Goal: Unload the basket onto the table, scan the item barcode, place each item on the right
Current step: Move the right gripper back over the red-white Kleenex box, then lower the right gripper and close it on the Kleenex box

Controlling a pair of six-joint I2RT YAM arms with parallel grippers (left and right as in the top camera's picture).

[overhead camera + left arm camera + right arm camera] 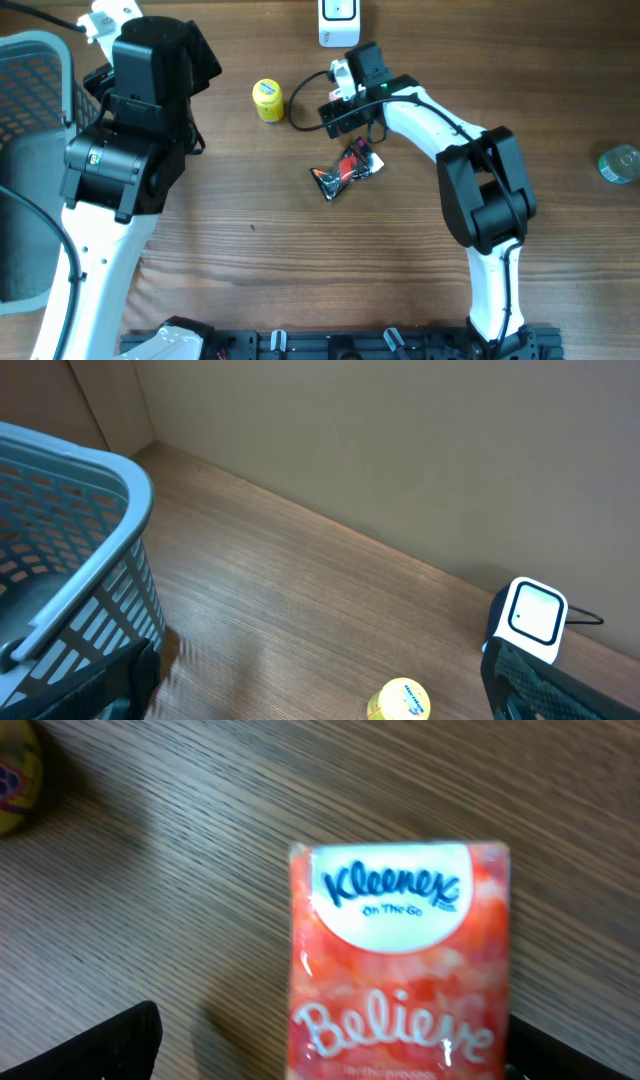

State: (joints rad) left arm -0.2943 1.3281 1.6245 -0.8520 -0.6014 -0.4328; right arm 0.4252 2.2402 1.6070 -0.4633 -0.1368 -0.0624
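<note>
I need to have the Kleenex tissue pack's barcode scanned, so next my right gripper has to grab the pack by its opposite side edges and leave its broad sides uncovered.
An orange-red Kleenex tissue pack (400,960) lies flat on the wooden table, label up; no barcode shows. My right gripper (335,1060) is open, its dark fingertips (120,1042) low on either side of the pack, which sits nearer the right one. Seen from overhead, this gripper (343,105) is over the Kleenex pack, just beyond a red and black packet (345,172). The white scanner (340,22) stands at the table's far edge and shows again (530,615) in the left wrist view. My left gripper (320,705) is open and empty.
A yellow-lidded jar (267,100) stands left of the right gripper, also seen as a yellow lid (400,702). A grey-blue basket (70,530) fills the left side, its rim (40,45) under the left arm. A teal round object (620,163) sits at the right edge.
</note>
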